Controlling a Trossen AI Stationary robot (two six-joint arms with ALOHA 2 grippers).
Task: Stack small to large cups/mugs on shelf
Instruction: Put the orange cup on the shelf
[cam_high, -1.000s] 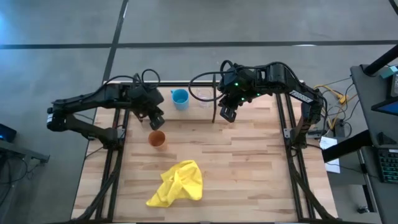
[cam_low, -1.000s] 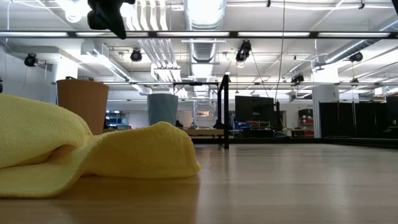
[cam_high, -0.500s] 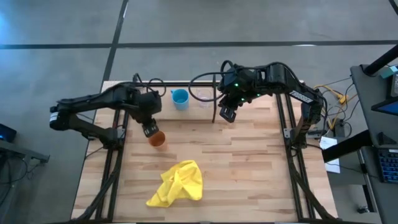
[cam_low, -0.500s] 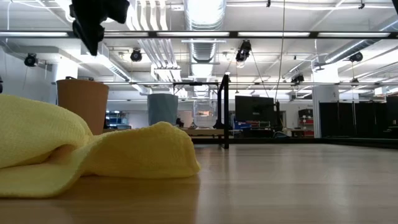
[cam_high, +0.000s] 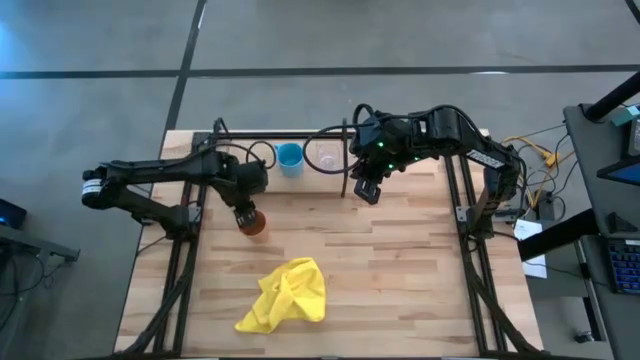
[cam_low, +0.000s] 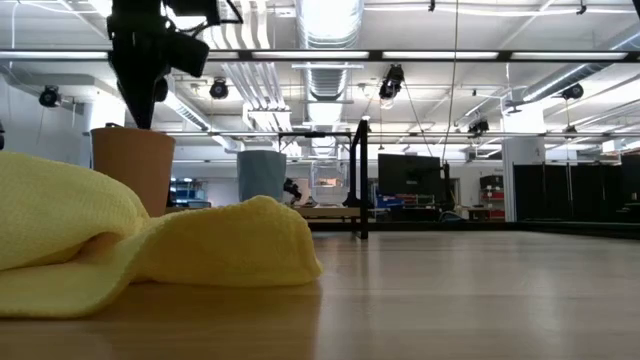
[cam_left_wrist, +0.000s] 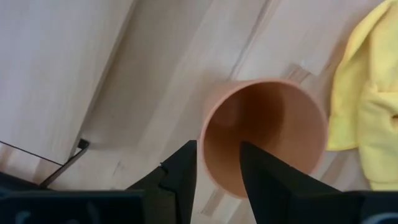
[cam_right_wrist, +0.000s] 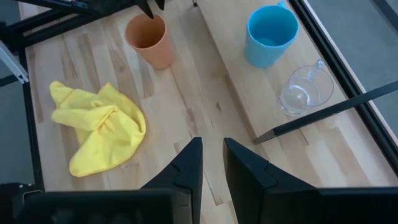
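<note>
My left gripper grabs the orange tumbler (cam_left_wrist: 264, 134) by the side of its rim (cam_left_wrist: 204, 138) next, to stack the cups by size on the shelf.
The orange tumbler (cam_high: 253, 223) (cam_left_wrist: 264, 134) stands upright on its base on the tabletop, in front of the shelf (cam_high: 400, 160). My open left gripper (cam_high: 246, 210) (cam_left_wrist: 217, 152) hangs right over it, pointing down, with the tumbler's rim wall between the fingers. On the shelf board, left of the black divider (cam_high: 347, 165), stand the blue mug (cam_high: 289, 158) (cam_right_wrist: 270, 34) and the clear glass cup (cam_high: 325, 157) (cam_right_wrist: 305, 90). My right gripper (cam_high: 364, 190) (cam_right_wrist: 212, 146) hovers open near the divider, holding nothing. My left gripper comes from above, pointing down, at the tumbler's rim (cam_left_wrist: 204, 134). One finger (cam_left_wrist: 180, 171) is outside the wall and one (cam_left_wrist: 261, 174) is over the hollow. I cannot tell whether either finger touches the rim. The tumbler stays upright on the table.
A crumpled yellow cloth (cam_high: 285, 295) (cam_low: 150, 245) lies on the near middle of the tabletop. Black frame rods (cam_high: 185, 250) run along both sides of the table. Bare wood lies to the right of the cloth (cam_high: 400, 270).
My left gripper has come down from high above the table onto the orange tumbler, shifting slightly toward the near edge, until its fingers reach the rim. The tumbler, mug, glass and cloth have stayed put.
</note>
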